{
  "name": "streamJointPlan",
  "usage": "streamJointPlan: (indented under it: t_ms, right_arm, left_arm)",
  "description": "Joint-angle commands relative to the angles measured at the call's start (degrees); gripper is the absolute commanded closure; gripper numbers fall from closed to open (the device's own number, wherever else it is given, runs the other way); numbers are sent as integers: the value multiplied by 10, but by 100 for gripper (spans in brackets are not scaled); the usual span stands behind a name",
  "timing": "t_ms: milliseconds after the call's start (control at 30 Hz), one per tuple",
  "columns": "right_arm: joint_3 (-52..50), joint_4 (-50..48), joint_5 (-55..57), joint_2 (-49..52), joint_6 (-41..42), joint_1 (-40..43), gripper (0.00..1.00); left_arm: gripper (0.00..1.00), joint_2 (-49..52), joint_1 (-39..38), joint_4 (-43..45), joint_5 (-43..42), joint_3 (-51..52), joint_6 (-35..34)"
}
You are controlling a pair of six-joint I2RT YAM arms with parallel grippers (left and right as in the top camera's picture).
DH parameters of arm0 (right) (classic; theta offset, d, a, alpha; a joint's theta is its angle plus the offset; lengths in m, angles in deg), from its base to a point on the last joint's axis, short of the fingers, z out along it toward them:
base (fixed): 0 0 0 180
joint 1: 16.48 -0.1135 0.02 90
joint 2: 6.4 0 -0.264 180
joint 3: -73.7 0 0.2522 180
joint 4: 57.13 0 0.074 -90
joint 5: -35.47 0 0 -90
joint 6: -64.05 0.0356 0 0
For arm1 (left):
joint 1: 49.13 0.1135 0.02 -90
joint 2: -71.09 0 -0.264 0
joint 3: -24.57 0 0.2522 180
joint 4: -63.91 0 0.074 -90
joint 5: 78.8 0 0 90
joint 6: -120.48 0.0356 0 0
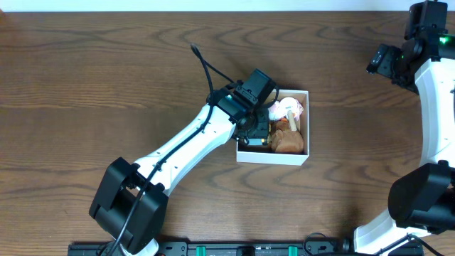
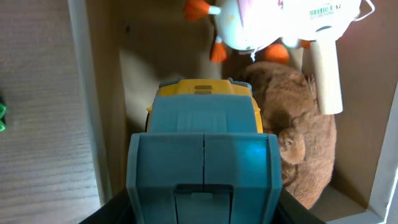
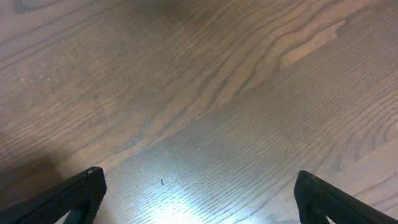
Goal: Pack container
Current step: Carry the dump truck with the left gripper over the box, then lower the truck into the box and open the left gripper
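My left gripper opens now, since the teal and yellow toy is inside the container's sides beside the brown plush and would land in the container (image 1: 272,158).
The container (image 1: 272,158), a small white box with a brown inside, sits at mid-table. My left gripper (image 1: 257,131) reaches into its left half, shut on a teal and yellow toy (image 2: 204,143) that fills the left wrist view. Only the black finger edges show beside the toy, around the left gripper (image 2: 202,214). A brown plush (image 2: 298,130) lies in the box to the toy's right, and a white toy with orange feet (image 2: 273,18) lies at the far end. The container's white left wall (image 2: 84,93) runs close beside the toy. My right gripper (image 1: 380,62) hangs open at the far right, nothing between its fingers (image 3: 84,193).
The wooden table (image 1: 106,71) surrounds the box. The left arm (image 1: 185,146) stretches diagonally from the front left. The right arm (image 1: 434,107) stands along the right edge. A black rail (image 1: 234,249) runs along the front edge.
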Motion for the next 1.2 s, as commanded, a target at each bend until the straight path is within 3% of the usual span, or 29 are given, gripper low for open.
streamJointPlan:
  t_ms: [0,233,967,1167]
  right_arm:
    - [7,1,4,-2,-7,5,1]
    - [7,1,4,-2,-7,5,1]
    - [7,1,4,-2,-7,5,1]
    - [7,1,4,-2,-7,5,1]
  left_arm:
    - [56,-2,-2,-3,9,-10,-9]
    - [45,-2,-2,-3,12,-10,-9]
    - [43,-4,-1,19,33,-14,-7]
    - [43,-25,29,29,47,-46,-4]
